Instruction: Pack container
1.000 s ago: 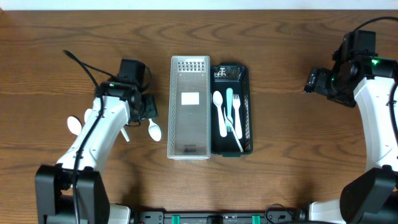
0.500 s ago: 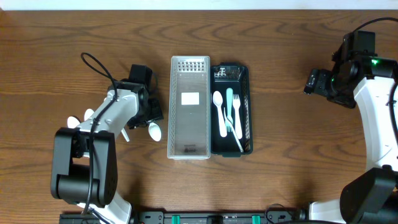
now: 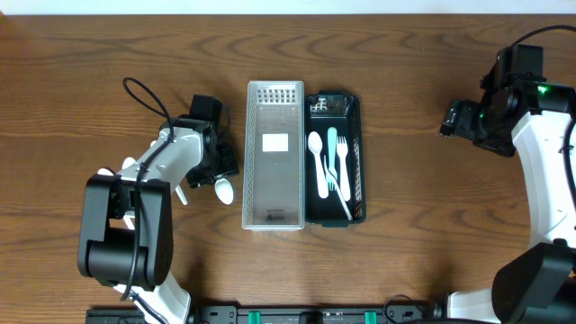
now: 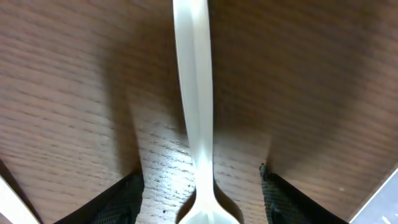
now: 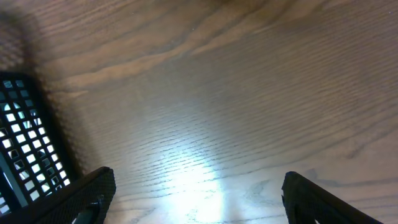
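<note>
I need to close my left gripper on the white spoon's neck [image 3: 220, 175] [image 4: 203, 173] now. The spoon's neck is between my low fingers, so they would hold it.
A white spoon [image 3: 223, 189] lies on the wooden table just left of the grey mesh container [image 3: 274, 153]. My left gripper [image 3: 216, 174] is low over it. In the left wrist view the spoon's handle [image 4: 194, 93] runs straight up the middle, and my left gripper [image 4: 202, 208] is open, with bare wood showing between the spoon and each finger. A black mesh container [image 3: 355, 157] beside the grey one holds a white spoon [image 3: 317, 153], a teal fork [image 3: 333, 148] and a white fork [image 3: 342, 180]. My right gripper [image 3: 450, 119] stands open over bare table [image 5: 199, 196].
Two more white spoons [image 3: 115, 175] lie on the table to the left, partly under my left arm. Another white handle [image 4: 7, 194] shows at the left edge of the left wrist view. The black container's corner [image 5: 22, 143] appears at the left of the right wrist view.
My left gripper has shifted slightly right toward the grey container and the arm's elbow has swung in. The spoon, both containers and the right arm have not moved.
</note>
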